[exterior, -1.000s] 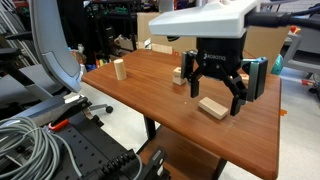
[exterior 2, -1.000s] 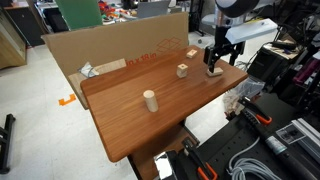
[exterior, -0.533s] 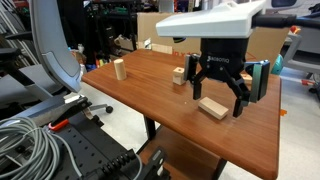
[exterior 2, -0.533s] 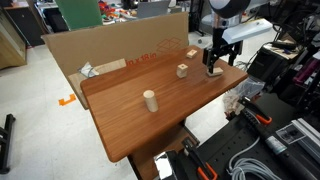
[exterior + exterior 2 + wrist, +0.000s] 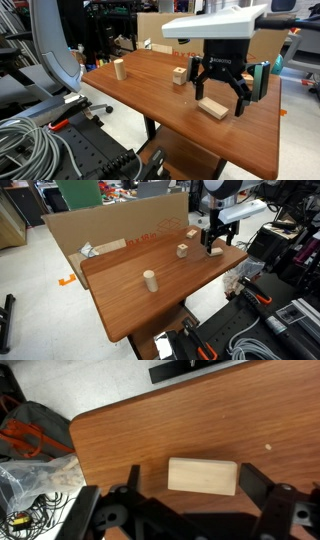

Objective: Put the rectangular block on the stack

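Observation:
The rectangular block needs its broad bottom level and free to rest on the stack, so I should grab it next from above, across its two short ends.
The rectangular block is a thick pale wooden brick lying flat on the brown table near its end. In the wrist view the block lies between my fingers, clear of both. My gripper hangs just above the block, open, with a finger on each side; it also shows in an exterior view. The stack of small pale cubes with a dark spot stands a short way beyond the gripper, and appears in an exterior view.
A small upright wooden pillar stands toward the far side of the table. A thin flat wooden slab lies near a cardboard wall along the table's back. The table edge is close to the block.
The gripper has shifted slightly over the block and come a little lower. The block and the stack have not moved.

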Available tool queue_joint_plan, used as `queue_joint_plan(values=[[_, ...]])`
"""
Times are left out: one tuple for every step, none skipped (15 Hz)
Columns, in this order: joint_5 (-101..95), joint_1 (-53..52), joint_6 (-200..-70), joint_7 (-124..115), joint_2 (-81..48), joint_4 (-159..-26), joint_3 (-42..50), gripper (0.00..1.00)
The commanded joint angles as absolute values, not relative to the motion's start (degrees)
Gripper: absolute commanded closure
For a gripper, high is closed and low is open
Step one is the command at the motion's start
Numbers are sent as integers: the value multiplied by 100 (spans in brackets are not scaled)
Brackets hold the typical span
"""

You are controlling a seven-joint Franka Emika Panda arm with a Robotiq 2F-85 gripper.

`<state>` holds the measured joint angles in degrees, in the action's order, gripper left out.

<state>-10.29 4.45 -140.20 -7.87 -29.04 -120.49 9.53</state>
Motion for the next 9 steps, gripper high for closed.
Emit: queue_joint_plan(values=[[-1026, 436, -13711, -707, -3154, -11682, 979, 0], [-1005, 448, -13644, -689, -3191, -11628, 964, 0], [-985, 455, -13575, -674, -3224, -11582, 945, 0], [-977, 457, -13523, -662, -3258, -11546, 930, 0], [-969, 456, -13485, -649, -3287, -11523, 915, 0], [-969, 454, -13444, -626, -3318, -11500, 900, 25], [-995, 440, -13430, -614, -3345, -11486, 898, 26], [-1008, 433, -13418, -588, -3361, -11471, 889, 32], [-1016, 431, -13385, -542, -3357, -11451, 867, 42]])
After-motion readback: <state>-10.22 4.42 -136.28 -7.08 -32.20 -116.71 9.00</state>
